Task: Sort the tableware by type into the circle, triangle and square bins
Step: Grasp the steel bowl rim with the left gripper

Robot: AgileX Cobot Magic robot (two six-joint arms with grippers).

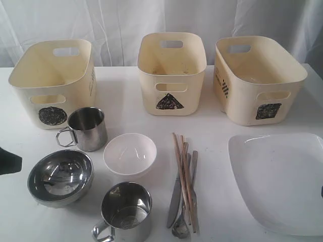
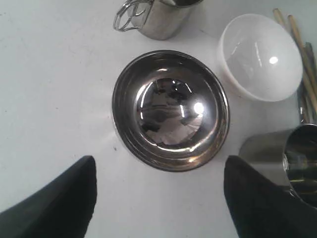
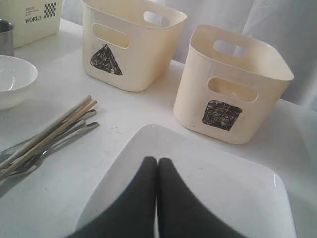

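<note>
My left gripper grabs the steel bowl by its thin rim [image 1: 30,184] [image 2: 166,167] next, since the bowl spreads too wide for the open fingers.
My left gripper [image 2: 159,173] hangs open over the table, its fingers just short of the steel bowl [image 2: 171,109], with nothing between them. Only its dark tip [image 1: 7,161] shows at the exterior view's left edge. Around the bowl [image 1: 60,176] stand two steel mugs [image 1: 88,128] [image 1: 126,212] and a small white bowl [image 1: 129,155]. Wooden chopsticks [image 1: 184,176] lie over the steel cutlery [image 1: 176,212]. My right gripper [image 3: 157,161] is shut and empty above the large white plate [image 3: 223,188]. The circle bin [image 1: 50,83], triangle bin [image 1: 171,75] and square bin [image 1: 257,80] line the back.
The white table [image 1: 121,106] ends just behind the three bins, where a white curtain [image 1: 116,20] hangs. The plate [image 1: 282,181] reaches the exterior view's right edge. The near mug sits at the front edge.
</note>
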